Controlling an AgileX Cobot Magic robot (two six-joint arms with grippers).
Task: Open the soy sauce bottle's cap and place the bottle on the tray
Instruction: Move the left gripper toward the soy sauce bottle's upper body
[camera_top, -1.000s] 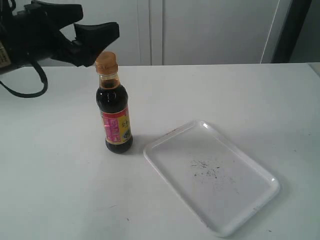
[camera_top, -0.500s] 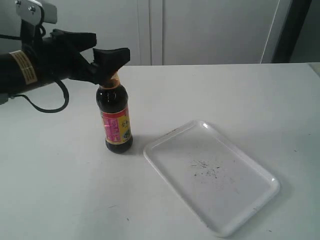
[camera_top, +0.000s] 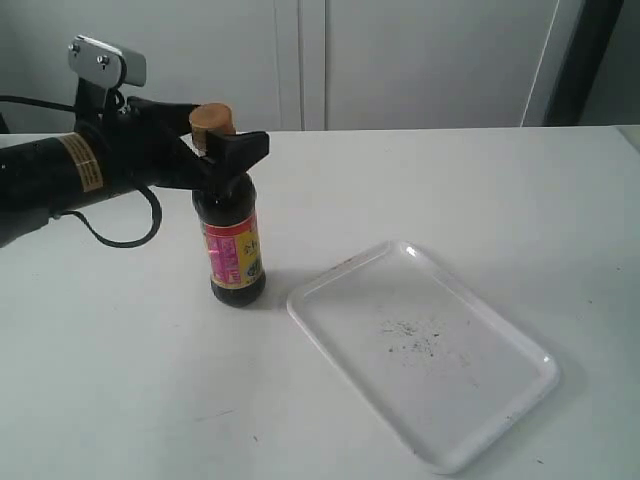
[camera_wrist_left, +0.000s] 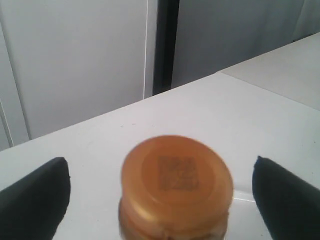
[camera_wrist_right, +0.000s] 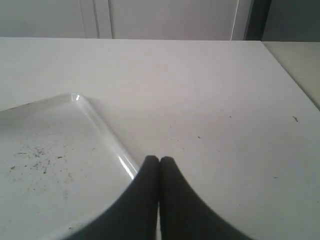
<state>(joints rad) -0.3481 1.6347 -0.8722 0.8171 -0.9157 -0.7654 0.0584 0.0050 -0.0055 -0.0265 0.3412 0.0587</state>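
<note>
The soy sauce bottle's orange-tan cap (camera_top: 211, 118) should stay free to be opened, so my left gripper should next grab the bottle by its labelled body (camera_top: 234, 250).
The soy sauce bottle (camera_top: 233, 245) stands upright on the white table, left of the tray (camera_top: 425, 350). Its orange-tan cap (camera_top: 211, 124) is closed and fills the middle of the left wrist view (camera_wrist_left: 176, 185). My left gripper (camera_top: 225, 152) is open, its black fingers either side of the bottle's neck just below the cap, with clear gaps showing in the left wrist view (camera_wrist_left: 160, 192). The right gripper (camera_wrist_right: 159, 161) is shut on nothing, hovering by the tray's rim (camera_wrist_right: 107, 137); it does not show in the exterior view.
The white tray carries dark specks (camera_top: 410, 338) at its centre. White cabinet doors (camera_top: 400, 60) stand behind the table. A dark vertical post (camera_top: 575, 60) rises at the back right.
My left arm has moved right and down, bringing its open fingers from above the cap to around the bottle's neck. The bottle and tray have stayed put.
</note>
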